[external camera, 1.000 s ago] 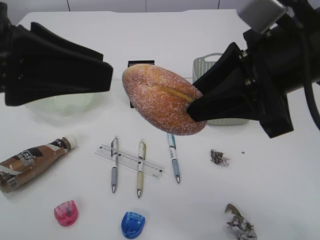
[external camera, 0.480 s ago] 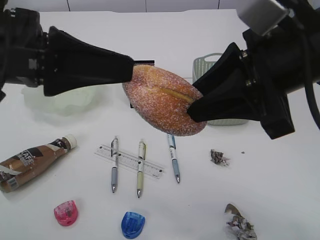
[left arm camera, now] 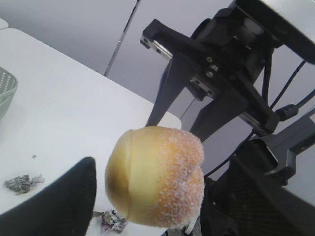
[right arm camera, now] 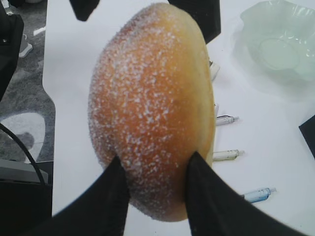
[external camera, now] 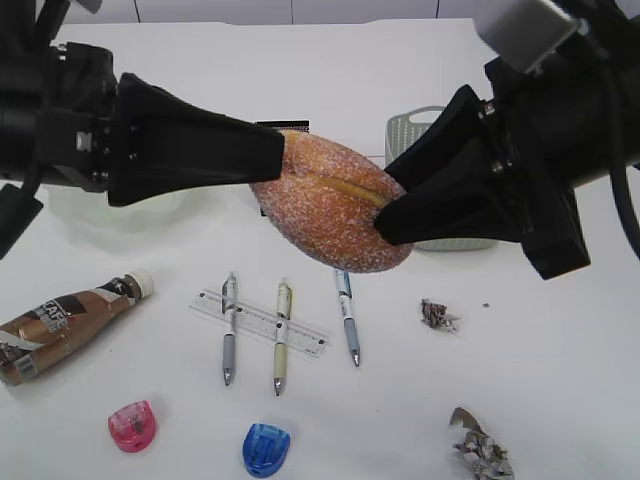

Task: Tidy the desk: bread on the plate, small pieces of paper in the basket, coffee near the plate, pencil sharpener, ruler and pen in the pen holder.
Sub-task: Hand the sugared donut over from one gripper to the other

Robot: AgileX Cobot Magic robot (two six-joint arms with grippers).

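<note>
My right gripper's fingers are covering one end of the bread. My left gripper should take hold of the bread next by its loose end.
A sugar-dusted bread roll hangs in the air over the middle of the table. My right gripper is shut on its right end; in the right wrist view both fingertips press into the bread. My left gripper is open at the bread's left end, its jaws standing either side of the bread with gaps. The pale green plate lies at the back left. The coffee bottle lies on its side at the front left.
A ruler and three pens lie below the bread. A pink sharpener and a blue sharpener sit at the front. Paper scraps lie right. The basket and the black pen holder stand behind.
My left gripper has moved right, from beside the plate up to the bread's left end. The right gripper and the bread have stayed almost still.
</note>
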